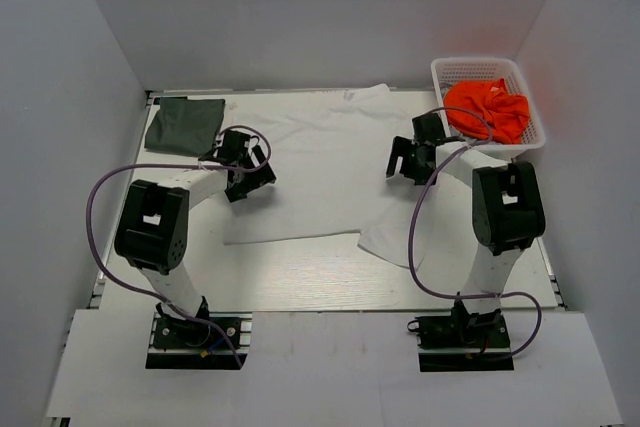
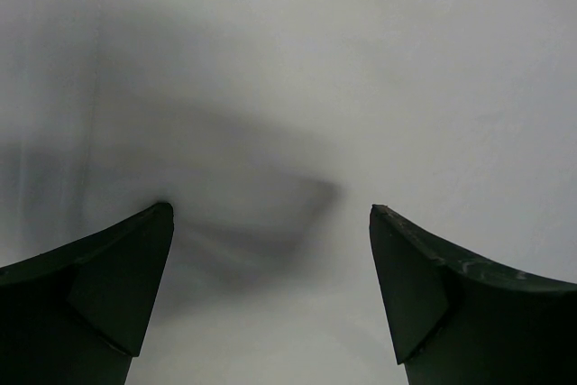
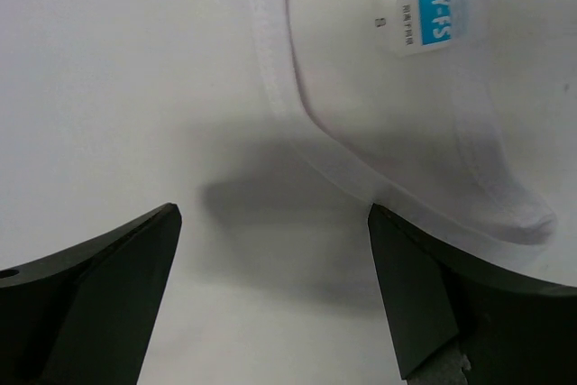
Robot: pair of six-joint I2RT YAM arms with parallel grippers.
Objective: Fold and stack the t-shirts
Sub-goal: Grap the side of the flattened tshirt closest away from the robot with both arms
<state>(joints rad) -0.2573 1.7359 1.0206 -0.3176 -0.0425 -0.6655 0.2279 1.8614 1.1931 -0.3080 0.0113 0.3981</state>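
Note:
The near side of the white t-shirt is to be folded over, so the left gripper needs to grab the t-shirt's near hem corner next, away from the collar.
A plain white t-shirt [image 1: 320, 162] lies spread flat across the middle of the table. Its collar with a blue tag [image 3: 424, 11] shows in the right wrist view. A dark grey-green t-shirt [image 1: 183, 124] lies folded at the far left corner. My left gripper [image 1: 252, 183] is open and empty just above the shirt's left part; its view [image 2: 270, 214] shows only white cloth between the jaws. My right gripper [image 1: 404, 164] is open and empty over the shirt's right part, near the collar [image 3: 297, 96].
A white basket [image 1: 530, 142] at the far right holds an orange garment [image 1: 488, 107]. White walls close in the table on three sides. Purple cables loop beside both arms.

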